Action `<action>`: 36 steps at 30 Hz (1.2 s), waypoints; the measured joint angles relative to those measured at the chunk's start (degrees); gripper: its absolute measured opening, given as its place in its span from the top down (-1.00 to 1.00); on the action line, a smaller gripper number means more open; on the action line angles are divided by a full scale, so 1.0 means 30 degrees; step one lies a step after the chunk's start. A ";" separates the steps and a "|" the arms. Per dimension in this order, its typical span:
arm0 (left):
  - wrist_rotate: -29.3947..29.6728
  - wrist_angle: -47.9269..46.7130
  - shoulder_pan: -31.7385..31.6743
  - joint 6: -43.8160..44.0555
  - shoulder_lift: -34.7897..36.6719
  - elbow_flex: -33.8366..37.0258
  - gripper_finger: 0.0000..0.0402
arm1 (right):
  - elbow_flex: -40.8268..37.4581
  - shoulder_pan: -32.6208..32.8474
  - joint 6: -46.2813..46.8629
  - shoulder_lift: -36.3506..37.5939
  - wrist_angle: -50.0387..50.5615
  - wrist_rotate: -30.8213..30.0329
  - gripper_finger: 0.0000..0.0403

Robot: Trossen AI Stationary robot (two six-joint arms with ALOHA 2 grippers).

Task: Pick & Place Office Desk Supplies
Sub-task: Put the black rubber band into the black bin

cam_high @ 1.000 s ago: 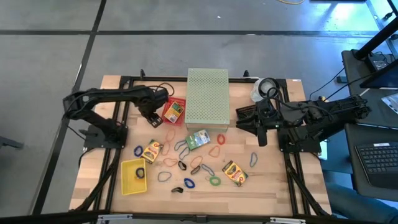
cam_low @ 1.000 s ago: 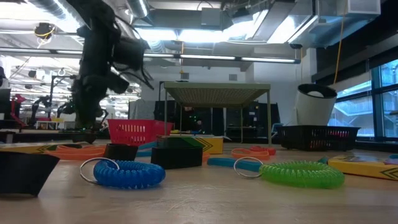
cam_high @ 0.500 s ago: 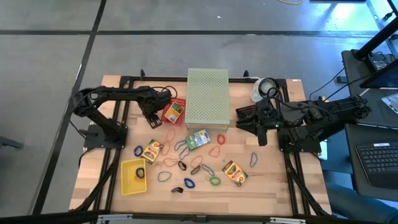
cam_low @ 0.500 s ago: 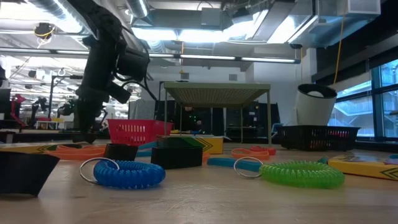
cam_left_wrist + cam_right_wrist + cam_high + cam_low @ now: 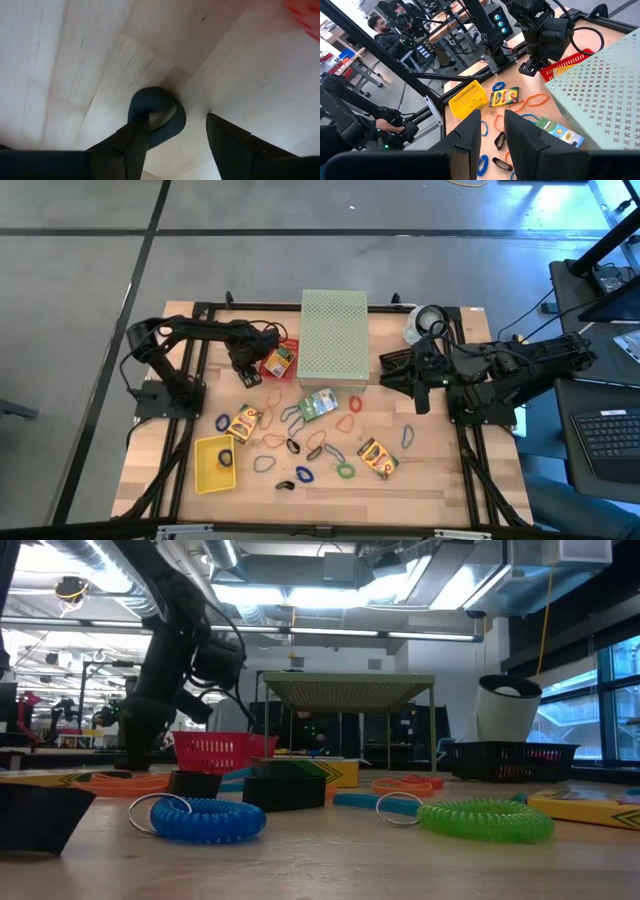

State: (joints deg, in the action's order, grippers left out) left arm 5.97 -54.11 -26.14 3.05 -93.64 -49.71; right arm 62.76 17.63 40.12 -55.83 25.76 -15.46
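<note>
My left gripper's fingers reach down to the wood on either side of the black loop's strand (image 5: 180,120). They would catch the loop now, so it is time to close.
My left gripper (image 5: 245,376) points down at the table beside the red basket (image 5: 280,358) and is open. In the left wrist view a black rubber-band loop (image 5: 156,114) lies flat on the wood between its fingers, close to one finger (image 5: 134,144). Coloured rubber bands (image 5: 300,442), a blue coil (image 5: 205,819), a green coil (image 5: 485,819), black clips (image 5: 293,447) and yellow-and-green card boxes (image 5: 243,422) (image 5: 378,457) lie on the near half of the table. My right gripper (image 5: 420,396) waits, part open, near the right edge. My left gripper comes at the black loop from above, pointing down, with a finger on either side of it. One fingertip (image 5: 137,131) overlaps the loop's edge (image 5: 136,111) in the wrist view. I cannot tell whether it touches the loop, which lies flat on the table.
The large pale green perforated box (image 5: 334,335) stands at the far middle. A yellow basket (image 5: 215,463) sits near left, a black basket (image 5: 395,366) and a white roll (image 5: 425,323) at far right. People show in the room beyond the table (image 5: 380,25).
My left arm's elbow has swung toward the table's right while its gripper stayed beside the red basket and sank a little toward the table. Nothing on the table has moved.
</note>
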 joint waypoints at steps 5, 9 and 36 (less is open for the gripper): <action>-0.0444 0.0036 -0.0217 -0.0001 -0.0287 -0.0015 0.22 | 0.0000 0.0000 0.0075 0.0000 0.0003 0.0004 0.57; -0.0491 0.0036 -0.0246 -0.0251 -0.0330 -0.0022 0.38 | 0.0007 0.0000 0.0270 0.0000 0.0000 0.0003 0.57; 0.0467 -0.1170 -0.0195 0.0428 0.1629 0.0015 0.99 | 0.0007 0.0000 0.0035 0.0000 0.0000 -0.0051 0.57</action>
State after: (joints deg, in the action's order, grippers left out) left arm 7.38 -57.62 -26.72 4.33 -88.75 -49.67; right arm 62.78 17.63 40.22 -55.83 25.76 -15.62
